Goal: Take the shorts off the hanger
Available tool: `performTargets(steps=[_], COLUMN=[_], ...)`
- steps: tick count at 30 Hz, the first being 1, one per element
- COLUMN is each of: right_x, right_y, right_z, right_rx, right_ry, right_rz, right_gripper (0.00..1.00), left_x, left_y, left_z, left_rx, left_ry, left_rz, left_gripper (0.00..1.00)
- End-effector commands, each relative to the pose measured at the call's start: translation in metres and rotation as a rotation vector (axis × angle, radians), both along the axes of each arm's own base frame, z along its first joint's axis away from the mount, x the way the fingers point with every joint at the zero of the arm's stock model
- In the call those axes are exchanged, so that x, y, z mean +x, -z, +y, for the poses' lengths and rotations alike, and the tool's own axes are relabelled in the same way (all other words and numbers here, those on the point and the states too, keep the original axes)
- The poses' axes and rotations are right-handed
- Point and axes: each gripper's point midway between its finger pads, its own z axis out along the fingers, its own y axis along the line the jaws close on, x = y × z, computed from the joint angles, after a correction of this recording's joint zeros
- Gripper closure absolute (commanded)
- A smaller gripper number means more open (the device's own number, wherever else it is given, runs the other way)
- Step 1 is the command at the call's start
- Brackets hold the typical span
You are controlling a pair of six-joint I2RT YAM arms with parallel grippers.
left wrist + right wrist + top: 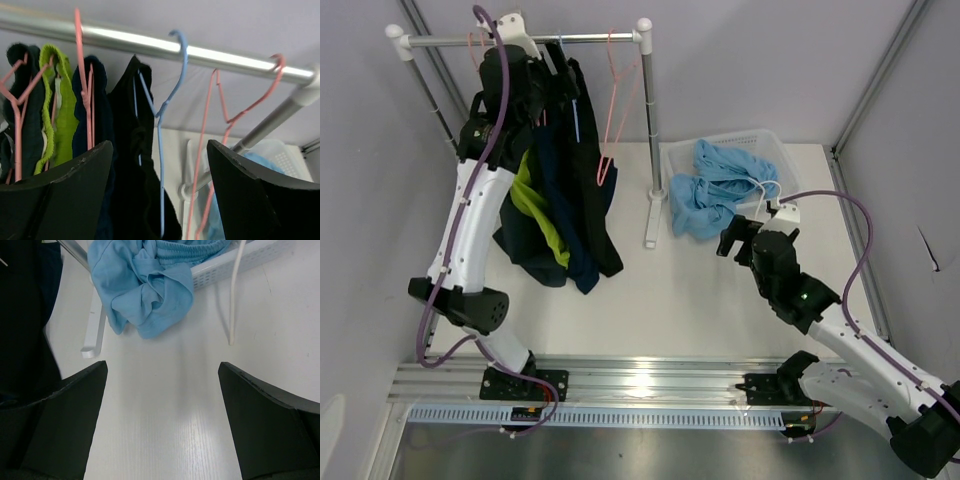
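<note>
I should next use my left gripper to grab the blue hanger by its near arm below the hook (574, 106), which leaves the hook and black shorts (592, 195) free.
Black shorts (592, 195) hang on a blue hanger (161, 150) from the rail (590, 39), with navy (556, 170), lime green (534, 205) and dark blue-green shorts (525, 250) beside them on pink hangers. In the left wrist view they hang in a row: dark blue-green (27, 115), lime green (60, 115), navy (100, 95), black (132, 130). My left gripper (558, 80) is open and empty just below the rail, in front of the black shorts (160, 167). Light blue shorts (715, 185) lie in the basket and spill over its edge. My right gripper (734, 240) is open and empty above the table (162, 385).
A white basket (760, 140) stands at the back right, also in the right wrist view (240, 260). An empty pink hanger (617, 110) hangs near the rack's right post (648, 130). The rack's white foot (92, 335) rests on the table beside the light blue shorts (145, 285).
</note>
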Motion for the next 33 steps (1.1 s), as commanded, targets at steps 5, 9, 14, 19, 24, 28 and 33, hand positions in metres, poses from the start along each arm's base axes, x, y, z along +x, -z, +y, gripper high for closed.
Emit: performTargets(steps=[5,9,14,19,24,28,33], right_x=[-0.006,-0.007,-0.009,-0.009,-0.007,-0.003,0.002], right_y=[-0.005,-0.002,0.0,0.004,0.008,-0.006,-0.063], right_z=[-0.01,-0.014,-0.016,-0.016,-0.012,0.003,0.056], right_rx=[0.001,-0.007,-0.016,-0.025,-0.022,-0.02,-0.017], right_ry=[0.041,0.051,0.058,0.053,0.044,-0.016,-0.154], right_rz=[-0.013,-0.007,-0.002,0.004,0.009,-0.024,-0.154], right_gripper=[0.01,0.01,0.01,0.01,0.01,0.02,0.01], left_x=[0.038,0.052,0.065,0.073,0.068,0.049,0.017], left_y=[0.062,0.077,0.098,0.103,0.087,0.037,-0.023], left_z=[-0.007,-0.008,-0.007,-0.004,-0.003,-0.003,0.0], left_rx=[0.038,0.04,0.046,0.034,0.025,-0.005,-0.045], left_ry=[-0.003,-0.006,-0.023,-0.042,-0.044,-0.011,0.018], left_rz=[0.124,0.146,0.184,0.193,0.161,0.08,-0.035], left_gripper=[0.22,0.23,0.31,0.93,1.0,1.0,1.0])
